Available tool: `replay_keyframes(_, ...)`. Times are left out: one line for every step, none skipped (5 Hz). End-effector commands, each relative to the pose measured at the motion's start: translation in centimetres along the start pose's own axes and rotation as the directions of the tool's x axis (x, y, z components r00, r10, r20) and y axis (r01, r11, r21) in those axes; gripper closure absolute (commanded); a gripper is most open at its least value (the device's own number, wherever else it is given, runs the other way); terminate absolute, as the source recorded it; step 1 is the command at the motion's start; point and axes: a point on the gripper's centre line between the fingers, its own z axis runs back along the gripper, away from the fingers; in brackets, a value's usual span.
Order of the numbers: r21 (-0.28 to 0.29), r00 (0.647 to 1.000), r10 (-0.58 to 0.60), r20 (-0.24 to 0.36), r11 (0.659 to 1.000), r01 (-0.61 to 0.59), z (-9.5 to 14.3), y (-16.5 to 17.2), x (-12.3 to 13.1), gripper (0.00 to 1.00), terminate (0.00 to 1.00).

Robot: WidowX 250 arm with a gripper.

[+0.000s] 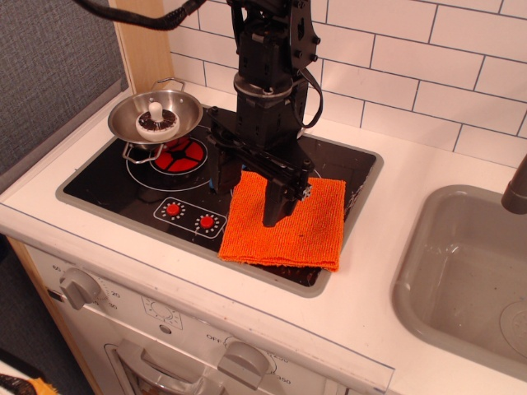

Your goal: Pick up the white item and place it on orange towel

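The robot's gripper needs to set the white item on the orange towel, so next it should grip the item by its round outer rim (157, 133).
The white item (157, 122), a small round disc with a dark inner ring and a short white knob, sits inside the silver metal bowl (130, 125) at the back left of the stove. The orange towel (317, 222) lies flat on the right part of the black stovetop. My gripper (247, 193) hangs over the towel's left edge, right of the bowl. Its two black fingers (276, 206) are spread apart with nothing between them.
The black stovetop (107, 177) has a red burner (179, 156) and two red dial marks (189, 216). A grey sink (461, 280) lies at the right. White tiled wall stands behind. Oven knobs (78, 286) sit on the front panel.
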Motion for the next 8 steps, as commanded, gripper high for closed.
replay_keyframes(0.0, 1.0, 0.0, 0.0, 1.0, 0.0, 0.0, 0.0, 0.0, 0.0, 0.0)
replay_keyframes(-0.005, 0.993, 0.114, 0.002, 0.993, -0.114, 0.0, 3.8, -0.1, 0.0, 0.0)
replay_keyframes(0.02, 0.975, 0.22, 0.011, 0.975, -0.22, 0.9, 8.6, 0.4, 0.0, 0.0)
replay_keyframes(0.024, 0.956, 0.287, 0.053, 0.957, -0.288, 2.2, 13.0, 1.3, 0.0, 0.0)
replay_keyframes(0.025, 0.945, 0.315, 0.09, 0.948, -0.318, 3.4, 16.1, 2.9, 0.0, 0.0)
replay_keyframes(0.053, 0.937, 0.34, 0.079, 0.937, -0.344, 3.8, 17.7, 3.2, 0.0, 0.0)
replay_keyframes(0.057, 0.927, 0.371, 0.054, 0.926, -0.374, 2.5, 18.6, 2.4, 0.0, 0.0)
replay_keyframes(0.067, 0.919, 0.394, 0.017, 0.916, -0.395, 0.8, 19.7, 1.8, 0.0, 0.0)
